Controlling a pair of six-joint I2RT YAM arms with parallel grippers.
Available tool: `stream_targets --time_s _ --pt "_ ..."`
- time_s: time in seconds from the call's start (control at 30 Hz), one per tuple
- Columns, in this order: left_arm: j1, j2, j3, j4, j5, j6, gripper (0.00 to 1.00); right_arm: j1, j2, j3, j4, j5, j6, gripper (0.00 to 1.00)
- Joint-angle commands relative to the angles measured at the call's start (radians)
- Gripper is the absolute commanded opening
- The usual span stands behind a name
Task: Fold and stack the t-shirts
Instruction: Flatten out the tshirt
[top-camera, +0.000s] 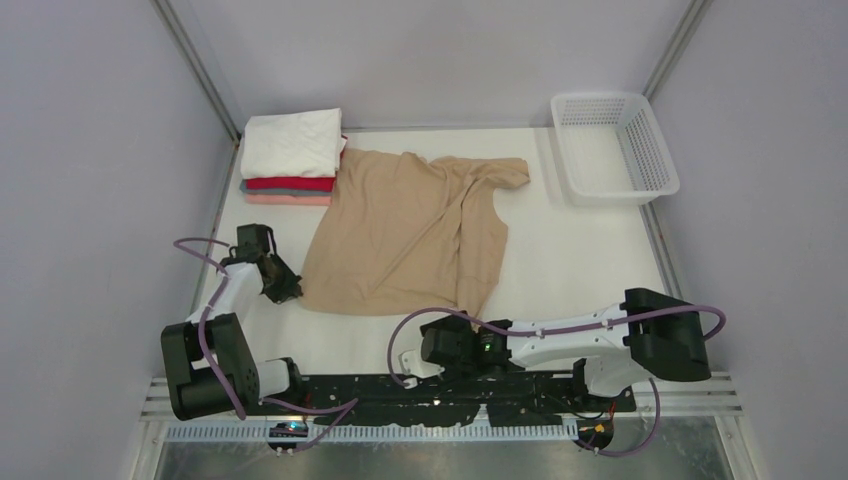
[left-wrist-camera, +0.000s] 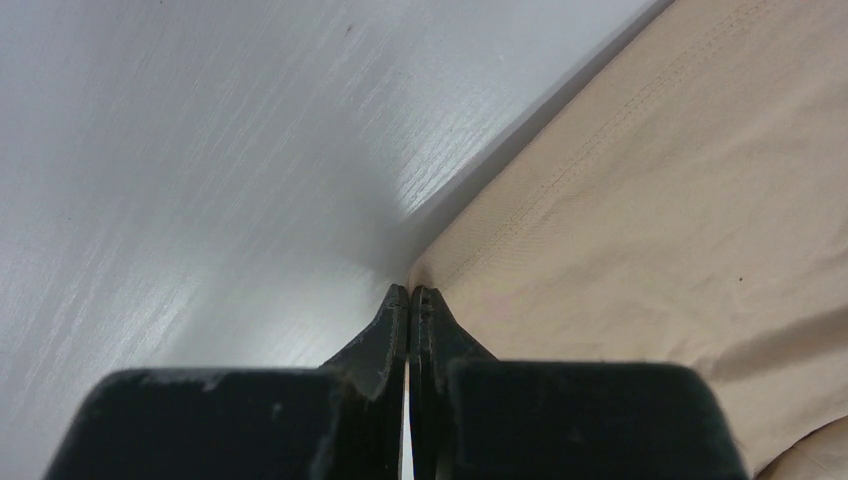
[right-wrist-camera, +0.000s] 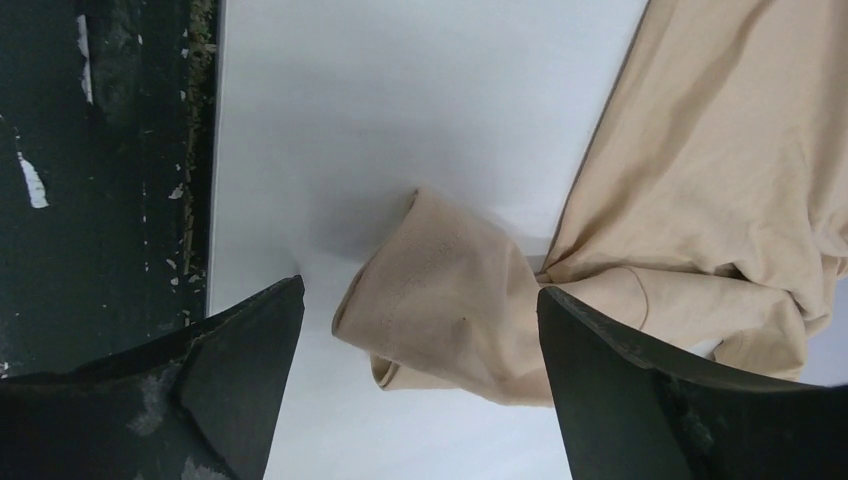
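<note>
The t-shirt's folded corner lies between my right gripper's fingers in the right wrist view, one finger nearly meeting its own shadow on the table. It is time to close on the corner now.
The tan t-shirt (top-camera: 405, 230) lies spread and creased on the white table, one sleeve bunched towards the back right. My left gripper (top-camera: 283, 286) is at its near left corner; in the left wrist view the gripper (left-wrist-camera: 411, 291) is shut right at the hem corner of the shirt (left-wrist-camera: 640, 220), seemingly pinching it. My right gripper (top-camera: 436, 350) is open; in the right wrist view the gripper (right-wrist-camera: 420, 288) straddles a folded-over near right corner of the shirt (right-wrist-camera: 450, 290) without touching it. A stack of folded shirts stands at the back left: white (top-camera: 293, 142), red (top-camera: 290, 184), salmon-pink (top-camera: 288, 199).
A white mesh basket (top-camera: 645, 150) stands at the back right. The dark mounting rail (right-wrist-camera: 100, 180) runs along the table's near edge, close to my right gripper. Grey walls enclose the table (top-camera: 570, 250) on three sides.
</note>
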Motion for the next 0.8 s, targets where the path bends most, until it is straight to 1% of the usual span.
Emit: stream_targets --time_s 0.0,0.07,0.2,0.27,0.3,0.33,0.37,0.4,0.43,0.47,0.5,0.6,0.67,0.73,0.77 --pt "0.001 -0.006 0.038 -0.005 -0.004 0.015 0.00 -0.005 0.028 -0.002 0.035 0.033 -0.036 0.91" --pt "0.001 -0.007 0.036 -0.001 -0.002 0.016 0.00 -0.004 0.043 -0.006 0.016 0.034 -0.037 0.89" --pt "0.001 0.001 0.035 0.002 0.000 0.017 0.00 -0.005 0.056 0.002 0.032 0.026 -0.034 0.80" --pt "0.001 0.005 0.038 0.001 0.002 0.017 0.00 -0.005 0.062 0.007 0.034 0.033 -0.039 0.73" --pt "0.001 0.008 0.039 0.002 0.004 0.017 0.00 -0.005 0.063 0.013 0.031 0.043 -0.042 0.64" --pt "0.001 0.007 0.039 0.002 0.006 0.017 0.00 -0.004 0.063 0.015 0.027 0.048 -0.043 0.57" --pt "0.001 0.007 0.040 0.002 0.007 0.018 0.00 -0.005 0.061 0.019 0.028 0.067 -0.039 0.38" --pt "0.001 0.005 0.039 0.002 0.006 0.019 0.00 -0.005 0.056 0.021 0.028 0.075 -0.035 0.28" --pt "0.001 0.001 0.037 0.004 0.006 0.019 0.00 -0.005 0.050 0.022 0.028 0.087 -0.030 0.14" --pt "0.001 -0.006 0.035 0.006 0.005 0.018 0.00 -0.004 0.033 0.021 0.037 0.094 -0.023 0.10" --pt "0.001 -0.012 0.033 0.007 0.004 0.019 0.00 -0.005 0.009 0.020 0.042 0.104 -0.004 0.07" --pt "0.001 -0.034 0.028 0.004 -0.006 0.019 0.00 -0.005 -0.080 0.007 0.093 0.123 0.053 0.06" --pt "0.001 -0.049 0.028 -0.001 -0.017 0.019 0.00 -0.011 -0.162 -0.013 0.137 0.172 0.106 0.06" --pt "0.001 -0.057 0.031 -0.006 -0.025 0.018 0.00 -0.040 -0.247 -0.024 0.153 0.243 0.187 0.05" --pt "0.001 -0.060 0.032 -0.008 -0.030 0.018 0.00 -0.057 -0.305 -0.028 0.158 0.302 0.253 0.06"
